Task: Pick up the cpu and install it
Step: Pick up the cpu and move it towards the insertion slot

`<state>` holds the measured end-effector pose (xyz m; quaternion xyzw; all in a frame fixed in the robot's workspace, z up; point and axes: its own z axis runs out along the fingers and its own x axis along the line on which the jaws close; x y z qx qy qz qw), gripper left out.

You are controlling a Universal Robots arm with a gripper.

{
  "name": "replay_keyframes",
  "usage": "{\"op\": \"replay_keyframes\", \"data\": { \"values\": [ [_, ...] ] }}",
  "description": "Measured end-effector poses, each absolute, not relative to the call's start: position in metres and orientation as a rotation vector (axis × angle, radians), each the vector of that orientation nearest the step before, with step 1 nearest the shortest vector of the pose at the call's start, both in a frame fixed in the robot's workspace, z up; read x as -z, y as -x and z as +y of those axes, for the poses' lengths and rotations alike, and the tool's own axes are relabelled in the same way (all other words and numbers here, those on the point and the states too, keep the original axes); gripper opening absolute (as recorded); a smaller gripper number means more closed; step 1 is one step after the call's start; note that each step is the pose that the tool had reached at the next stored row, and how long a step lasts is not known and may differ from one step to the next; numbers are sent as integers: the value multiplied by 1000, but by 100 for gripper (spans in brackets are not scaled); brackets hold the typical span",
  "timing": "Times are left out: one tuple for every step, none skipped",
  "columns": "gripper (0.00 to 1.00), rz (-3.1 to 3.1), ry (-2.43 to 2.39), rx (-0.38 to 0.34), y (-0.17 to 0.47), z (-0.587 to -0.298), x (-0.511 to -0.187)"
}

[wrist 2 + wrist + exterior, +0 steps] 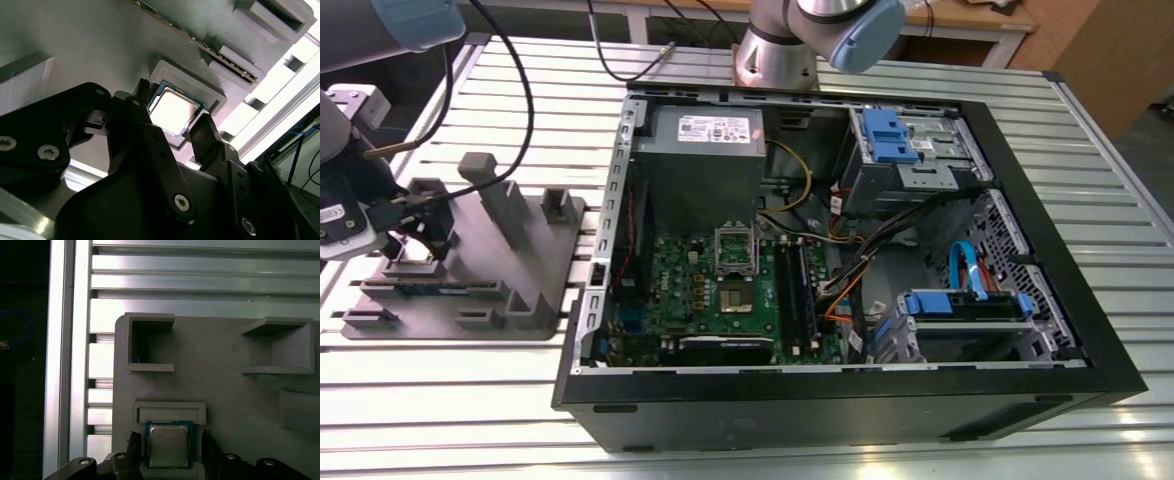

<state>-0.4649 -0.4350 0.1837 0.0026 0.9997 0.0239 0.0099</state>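
Note:
The ends of the cpu [168,443] rest on raised tray ledges, so my gripper will grab its open side edges next.
The cpu [168,443] is a small square chip with a silvery top, lying flat in a shallow recess of the grey plastic tray [225,385]. In both wrist views my gripper [170,440] is open and straddles it, one black finger on each side with a small gap to the chip. The second wrist view shows the cpu [175,111] between the fingertips of the gripper [175,117]. In the exterior view the gripper [403,238] hangs over the far-left part of the tray [520,270], at that view's left.
An open computer case [854,390] lies at the exterior view's right, with a green motherboard [700,290] and its silver socket frame [736,247] inside. A memory stick [220,62] stands in a tray slot. Upright grey posts [487,190] rise from the tray.

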Motion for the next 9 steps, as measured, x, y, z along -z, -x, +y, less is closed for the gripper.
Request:
{"op": "replay_keyframes", "data": {
  "values": [
    [60,3121,-8,-75,465,-435,-184],
    [60,3121,-8,-75,465,-435,-184],
    [60,3121,-8,-75,465,-435,-184],
    [60,3121,-8,-76,465,-435,-184],
    [60,3121,-8,-79,465,-434,-184],
    [60,3121,-8,-81,465,-434,-183],
    [60,3121,-8,-85,465,-434,-183],
    [60,3121,-8,-85,465,-434,-183],
    [60,3121,-8,-86,465,-434,-183]
  ]
}}
